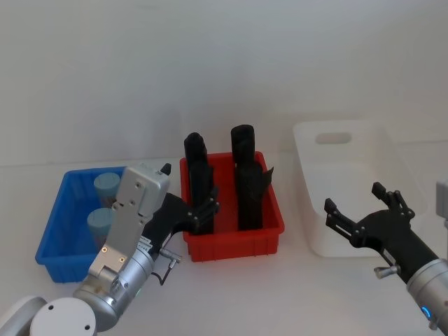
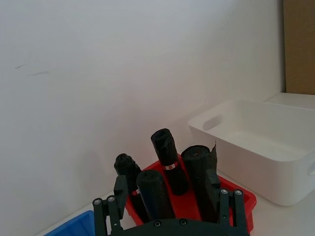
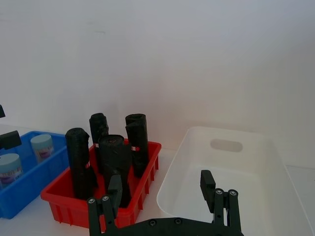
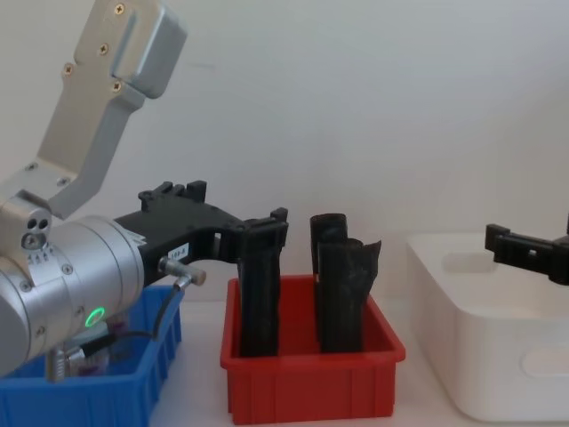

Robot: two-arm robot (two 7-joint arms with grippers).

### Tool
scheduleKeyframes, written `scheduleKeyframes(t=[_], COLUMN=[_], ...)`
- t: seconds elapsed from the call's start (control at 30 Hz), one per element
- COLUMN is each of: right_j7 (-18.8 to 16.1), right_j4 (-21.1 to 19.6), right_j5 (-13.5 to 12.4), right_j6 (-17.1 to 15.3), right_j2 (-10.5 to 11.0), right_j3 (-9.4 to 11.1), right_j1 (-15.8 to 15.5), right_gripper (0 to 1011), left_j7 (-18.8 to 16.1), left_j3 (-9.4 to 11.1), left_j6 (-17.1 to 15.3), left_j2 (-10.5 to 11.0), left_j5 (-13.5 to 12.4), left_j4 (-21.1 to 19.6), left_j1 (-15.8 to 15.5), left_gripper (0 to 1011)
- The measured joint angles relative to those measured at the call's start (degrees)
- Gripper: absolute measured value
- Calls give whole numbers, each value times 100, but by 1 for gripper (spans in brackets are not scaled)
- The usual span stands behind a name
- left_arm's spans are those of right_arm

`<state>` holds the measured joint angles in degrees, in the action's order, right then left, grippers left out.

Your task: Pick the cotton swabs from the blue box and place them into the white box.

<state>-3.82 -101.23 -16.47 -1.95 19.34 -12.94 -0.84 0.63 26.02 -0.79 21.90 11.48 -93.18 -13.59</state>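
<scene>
I will grab the near jar by its lid with my left gripper next. That is to get the cotton swabs into the white box (image 4: 493,342) (image 2: 258,140).
Two cotton swab jars with pale blue lids stand in the blue box (image 1: 52,241) at the left, one behind (image 1: 106,185) and one in front (image 1: 100,222). The right wrist view shows both jars (image 3: 42,146) (image 3: 10,167) in the blue box (image 3: 29,179). My left gripper (image 1: 189,192) hangs open between the blue box and the red tray, holding nothing. At the right stands the white box (image 1: 308,128), with nothing inside that I can see. My right gripper (image 1: 357,203) is open and hovers over its near wall.
A red tray (image 1: 234,245) between the two boxes holds several tall black rolls (image 1: 245,175), which stand higher than the box walls. In the chest view the left gripper (image 4: 236,209) is level with the roll tops. A white wall rises behind the table.
</scene>
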Motion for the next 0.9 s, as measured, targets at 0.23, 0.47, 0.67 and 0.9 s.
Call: scheduleKeyframes(t=[0.23, 0.47, 0.67, 0.9], right_j7=[0, 0, 0, 0], right_j4=[0, 0, 0, 0], right_j5=[0, 0, 0, 0], right_j6=[0, 0, 0, 0], right_j2=[0, 0, 0, 0], right_j3=[0, 0, 0, 0], right_j1=[0, 0, 0, 0], right_gripper=[1002, 1002, 1002, 1002], left_j7=[0, 0, 0, 0], left_j3=[0, 0, 0, 0], left_j6=[0, 0, 0, 0], left_j2=[0, -1, 0, 0], left_j5=[0, 0, 0, 0], left_j4=[0, 0, 0, 0], left_j1=[0, 0, 0, 0], left_gripper=[1004, 1004, 1004, 1004])
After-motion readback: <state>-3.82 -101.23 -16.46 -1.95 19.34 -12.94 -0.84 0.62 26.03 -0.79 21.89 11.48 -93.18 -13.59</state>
